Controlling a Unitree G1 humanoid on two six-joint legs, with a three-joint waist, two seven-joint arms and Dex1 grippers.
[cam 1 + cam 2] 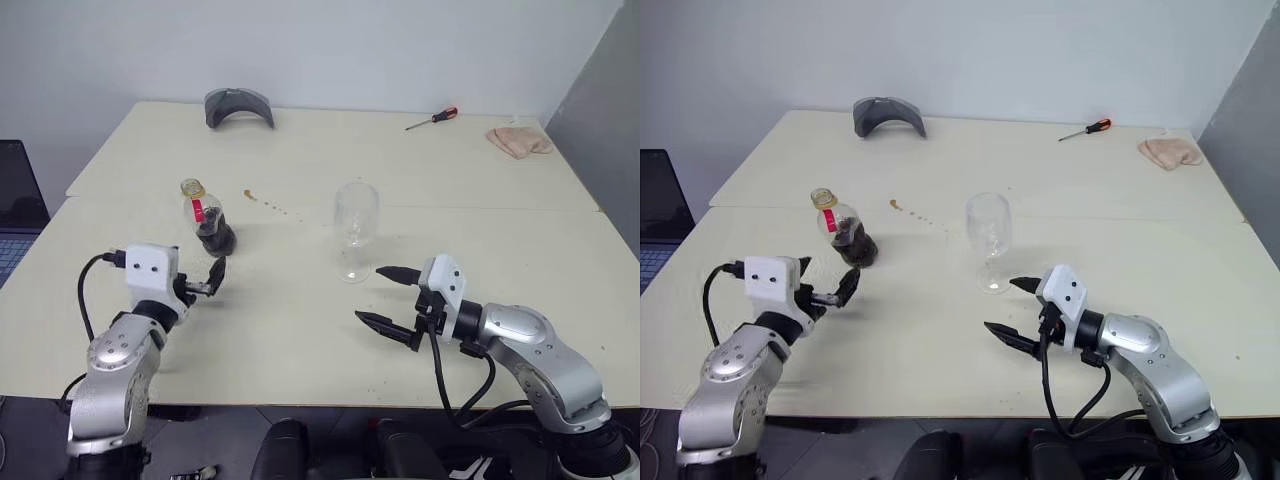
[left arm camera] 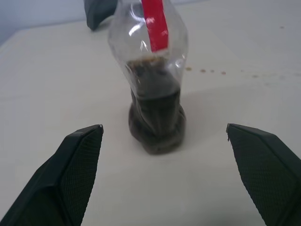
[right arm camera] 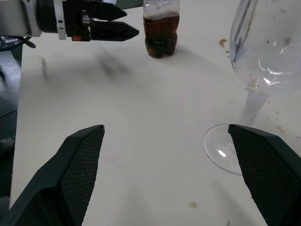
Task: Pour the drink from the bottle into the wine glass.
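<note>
The bottle's rounded shoulder [image 1: 202, 209] bulges and slopes inward, so I should next grab the bottle with my left gripper by its narrow waist [image 1: 211, 229] just below.
The bottle [image 1: 205, 215] stands upright on the table's left half, with an open, yellowish mouth, a red strap at the neck, and the dark drink [image 2: 157, 117] filling its lower part. Just short of it on the near side, my left gripper [image 1: 210, 278] is open and level; in the left wrist view both fingers [image 2: 70, 174] stand wide with the bottle centred beyond them. The empty clear wine glass [image 1: 355, 225] stands at the table's middle. My right gripper [image 1: 372, 295] is open, near the glass's foot [image 3: 225, 150], with nothing between its fingers.
Brown drops [image 1: 265, 203] stain the table between bottle and glass. Along the far edge lie a grey curved object [image 1: 238, 105], a red-handled screwdriver [image 1: 432, 118] and a pink cloth [image 1: 518, 140]. A laptop [image 1: 15, 210] sits off the table's left side.
</note>
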